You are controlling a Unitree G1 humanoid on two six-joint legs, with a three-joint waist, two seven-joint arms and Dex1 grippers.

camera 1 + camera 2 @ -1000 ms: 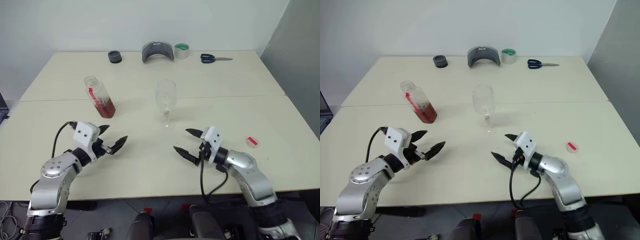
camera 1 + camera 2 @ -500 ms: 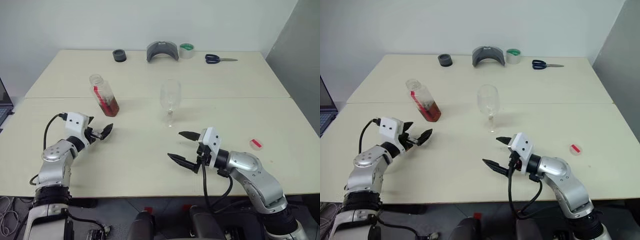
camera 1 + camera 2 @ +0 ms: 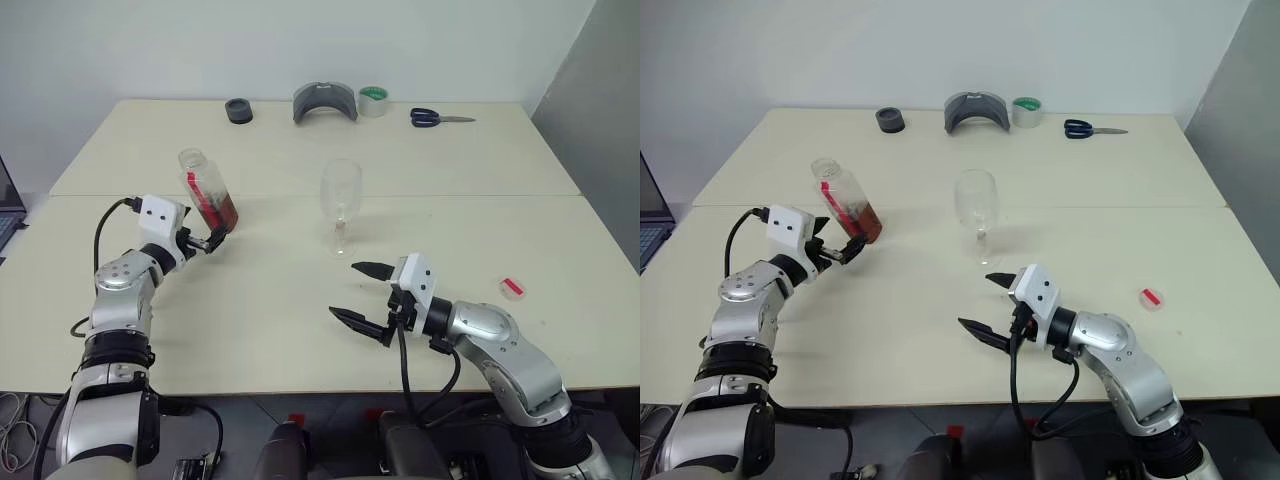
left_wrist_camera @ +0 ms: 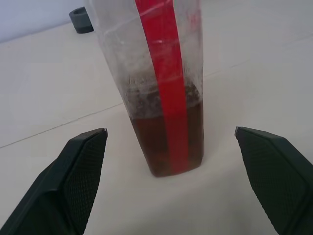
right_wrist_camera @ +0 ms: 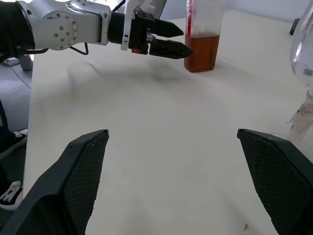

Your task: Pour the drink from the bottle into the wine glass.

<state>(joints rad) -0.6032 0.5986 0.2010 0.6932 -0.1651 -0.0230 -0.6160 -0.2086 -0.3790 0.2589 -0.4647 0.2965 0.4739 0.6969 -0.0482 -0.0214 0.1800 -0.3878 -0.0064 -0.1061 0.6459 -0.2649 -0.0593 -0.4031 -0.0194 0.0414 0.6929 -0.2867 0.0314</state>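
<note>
My left gripper should move about 3 cm toward the bottle and about 2 cm up before it closes on the bottle's dark lower part (image 3: 219, 214), since bare table shows between the gripper's fingers and the bottle.
The bottle (image 3: 205, 188) stands at the left of the table, clear with a red label strip, its lower part filled with the reddish-brown drink (image 4: 146, 144). My left gripper (image 3: 213, 240) is open at the bottle's base. In the left wrist view the bottle (image 4: 164, 83) stands between the two spread fingers (image 4: 80, 166), apart from both. The wine glass (image 3: 340, 192) stands upright at the table's middle, clear. My right gripper (image 3: 342, 290) hovers open in front of the glass, to its near side, holding nothing. The right wrist view shows the bottle (image 5: 201, 34), the left gripper (image 5: 185, 43) and the glass's edge (image 5: 304, 54).
Along the far edge lie a black round piece (image 3: 239, 110), a grey curved object (image 3: 324, 102), a tape roll (image 3: 373, 100) and scissors (image 3: 435, 118). A small red item (image 3: 512, 288) lies near my right arm. A seam (image 3: 450, 195) runs across the table.
My left gripper has moved forward to the bottle, and its open fingers now flank the base. The right gripper has stayed about where it was, open.
</note>
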